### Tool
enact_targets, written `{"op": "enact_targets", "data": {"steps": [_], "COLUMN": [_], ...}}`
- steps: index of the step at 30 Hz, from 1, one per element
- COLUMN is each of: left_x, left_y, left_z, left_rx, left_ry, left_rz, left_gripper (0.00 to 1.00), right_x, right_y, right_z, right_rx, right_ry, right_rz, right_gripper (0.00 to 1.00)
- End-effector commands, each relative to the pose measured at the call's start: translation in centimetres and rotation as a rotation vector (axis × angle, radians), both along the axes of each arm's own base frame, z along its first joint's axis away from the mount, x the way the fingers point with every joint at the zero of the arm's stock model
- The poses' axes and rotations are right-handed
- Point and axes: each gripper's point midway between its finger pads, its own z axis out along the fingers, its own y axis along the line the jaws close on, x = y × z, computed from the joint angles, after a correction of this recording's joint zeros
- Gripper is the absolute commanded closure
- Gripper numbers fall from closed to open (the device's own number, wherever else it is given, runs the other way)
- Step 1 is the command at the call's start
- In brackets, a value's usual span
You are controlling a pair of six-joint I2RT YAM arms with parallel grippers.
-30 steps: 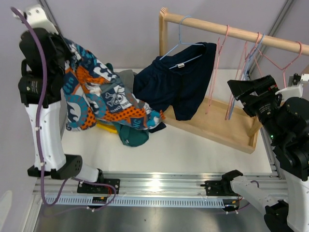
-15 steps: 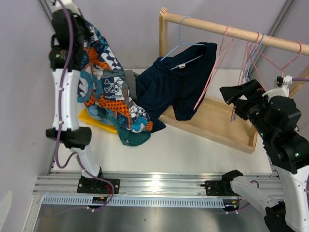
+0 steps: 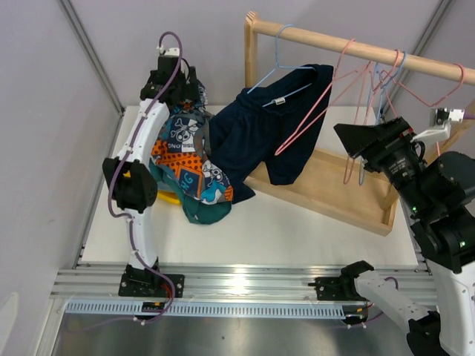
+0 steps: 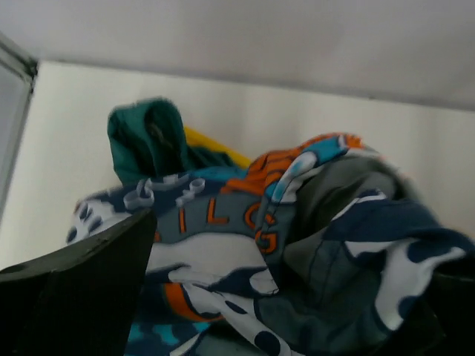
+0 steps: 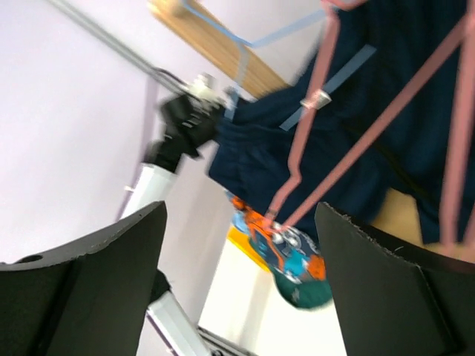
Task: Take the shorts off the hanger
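My right gripper grabs the light blue hanger by its bare wire near the hook (image 3: 286,67) next, which leaves the navy shorts (image 3: 271,130) free for my left gripper to remove.
Navy shorts (image 3: 271,130) hang on a light blue hanger (image 3: 278,68), its wire inside the waist, at the left end of the wooden rail (image 3: 356,50). Patterned orange, blue and white shorts (image 3: 185,159) lie heaped on the table over teal shorts (image 3: 205,213) and a grey pair (image 3: 195,116). My left gripper (image 3: 180,95) hovers just above that heap, open, with the patterned fabric (image 4: 223,245) lying loose under its spread fingers (image 4: 82,289). To the right of the navy shorts (image 5: 393,104) my right gripper (image 3: 345,136) is open and empty (image 5: 241,211).
Several empty pink hangers (image 3: 326,104) and a blue one hang on the rail, one pink hanger swung out leftward over the navy shorts. The rack's wooden base (image 3: 334,193) lies across the right half of the table. A yellow item (image 3: 168,197) peeks from under the heap.
My left arm swung down from the far left onto the heap and opened; the patterned shorts dropped from it. My right gripper edged left, and a pink hanger swung left.
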Motion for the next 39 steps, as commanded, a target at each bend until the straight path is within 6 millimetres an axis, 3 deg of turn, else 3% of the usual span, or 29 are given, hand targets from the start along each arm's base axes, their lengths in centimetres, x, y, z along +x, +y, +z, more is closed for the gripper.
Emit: {"op": "enact_targets", "data": {"steps": [1, 2, 3, 5, 6, 7, 8, 9, 10, 11, 12, 13, 14, 15, 17, 19, 21, 22, 23, 26, 33, 36, 39], "left_x": [-3.2, -5.1, -6.1, -9.8, -11.1, -12.4, -15.1, -16.3, -17.7, -18.9, -21.4, -22.6, -23.8, -26.1, -28.0, -30.4, -31.5, -32.5, -32.7, -33.6, -33.2, -33.3, -33.4], "left_y": [0.4, 0.6, 0.6, 0.9, 0.6, 0.2, 0.3, -0.2, -0.8, -0.9, -1.2, -1.2, -1.3, -1.0, -0.6, 0.0, -0.1, 0.2, 0.4, 0.9, -0.3, -0.4, -0.6], "left_z": [4.8, 8.3, 6.4, 11.1, 9.1, 9.7, 10.9, 9.6, 10.0, 8.3, 10.2, 6.8, 7.1, 8.7, 5.8, 5.3, 2.6, 2.8, 0.7, 0.5, -0.1, 0.0, -0.1], "left_rx": [-0.058, -0.076, -0.071, -0.102, -0.098, -0.112, -0.119, -0.122, -0.136, -0.123, -0.137, -0.12, -0.129, -0.15, -0.158, -0.171, -0.17, -0.164, -0.148, -0.153, -0.174, -0.179, -0.182], "left_ry": [-0.092, -0.164, -0.129, -0.227, -0.188, -0.204, -0.239, -0.219, -0.233, -0.206, -0.264, -0.209, -0.23, -0.294, -0.258, -0.282, -0.251, -0.284, -0.251, -0.249, -0.228, -0.234, -0.232], "left_rz": [0.026, 0.023, 0.025, 0.019, 0.006, -0.016, -0.039, -0.058, -0.094, -0.114, -0.139, -0.153, -0.163, -0.184, -0.186, -0.193, -0.214, -0.226, -0.224, -0.204, -0.256, -0.263, -0.274], "left_gripper": [0.01, 0.01, 0.01, 0.01, 0.01, 0.01, 0.01, 0.01, 0.01, 0.01, 0.01, 0.01, 0.01, 0.01, 0.01, 0.01, 0.01, 0.01, 0.01, 0.01, 0.01, 0.01, 0.01], "right_x": [0.6, 0.9, 1.8, 2.4, 3.4, 3.9, 4.3, 5.1, 5.7, 6.0, 6.2, 7.6, 8.0, 8.7, 10.2, 11.3, 12.7, 13.1, 13.8, 15.5, 18.2, 19.3, 20.0], "right_y": [2.8, 3.2, 3.9, 5.0, 6.0, 6.5, 7.0, 8.4, 9.1, 9.8, 10.8, 11.6, 12.0, 12.2, 13.0, 13.3, 13.6, 13.7, 14.1, 14.5, 15.6, 16.7, 17.1], "right_z": [4.7, 5.4, 6.2, 7.3, 7.8, 8.2, 8.5, 8.5, 8.3, 8.2, 8.0, 7.5, 7.3, 7.1, 6.0, 5.2, 4.0, 4.0, 3.2, 2.3, 1.8, 0.6, 0.5], "right_rx": [0.021, 0.026, 0.028, 0.043, 0.043, 0.048, 0.043, 0.042, 0.036, 0.026, 0.024, 0.019, 0.018, 0.012, -0.001, -0.017, -0.032, -0.033, -0.041, -0.049, -0.028, -0.034, -0.02], "right_ry": [-0.141, -0.157, -0.163, -0.178, -0.181, -0.187, -0.192, -0.182, -0.176, -0.174, -0.168, -0.151, -0.142, -0.136, -0.111, -0.101, -0.081, -0.087, -0.074, -0.065, -0.059, -0.038, -0.046], "right_rz": [0.139, 0.152, 0.166, 0.201, 0.217, 0.22, 0.222, 0.229, 0.226, 0.225, 0.238, 0.217, 0.212, 0.192, 0.157, 0.118, 0.08, 0.067, 0.057, 0.017, -0.028, -0.031, -0.049], "right_gripper": [0.13, 0.14, 0.14, 0.15, 0.15, 0.16, 0.16, 0.18, 0.22, 0.24, 0.25, 0.27, 0.27, 0.28, 0.3, 0.32, 0.34, 0.35, 0.36, 0.39, 0.43, 0.45, 0.54]}}
